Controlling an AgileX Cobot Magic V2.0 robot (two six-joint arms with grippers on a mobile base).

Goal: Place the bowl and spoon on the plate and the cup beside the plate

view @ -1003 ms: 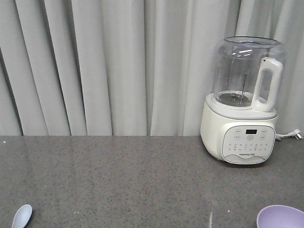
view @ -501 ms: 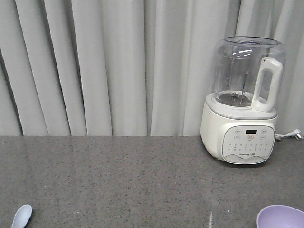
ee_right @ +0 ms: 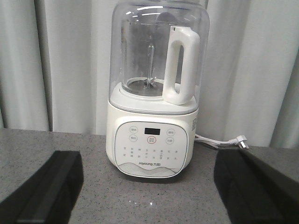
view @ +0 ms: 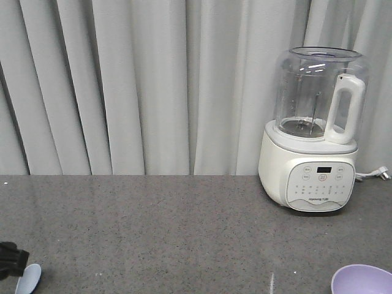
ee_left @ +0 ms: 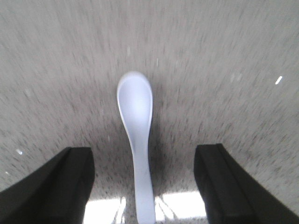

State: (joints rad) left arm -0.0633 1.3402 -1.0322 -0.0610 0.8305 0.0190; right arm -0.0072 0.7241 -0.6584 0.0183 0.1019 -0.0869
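Observation:
My left gripper should grab the spoon by its handle point(ee_left: 142, 179) next. The spoon's scoop point(ee_left: 135, 95) will then stay free to rest with the bowl on the plate.
The pale blue-white spoon point(ee_left: 136, 107) lies flat on the grey speckled counter, scoop pointing away from the camera. Its handle runs back between the two black fingers of my left gripper point(ee_left: 144, 158), which is open and straddles the handle without touching it. In the front view the spoon point(view: 28, 279) is at the bottom left corner, with a black part of the left gripper point(view: 10, 258) just above it. The lavender bowl point(view: 362, 280) shows at the bottom right edge. My right gripper point(ee_right: 148, 186) is open and holds nothing. The plate and cup are out of view.
A white blender with a clear jug point(view: 315, 131) stands at the back right of the counter, straight ahead of the right gripper point(ee_right: 152, 93). Its cord and plug point(ee_right: 238, 140) lie to its right. A grey curtain point(view: 153, 86) hangs behind the counter.
A black part of the left gripper has come into the front view at the lower left, above the spoon. The spoon and bowl have not moved.

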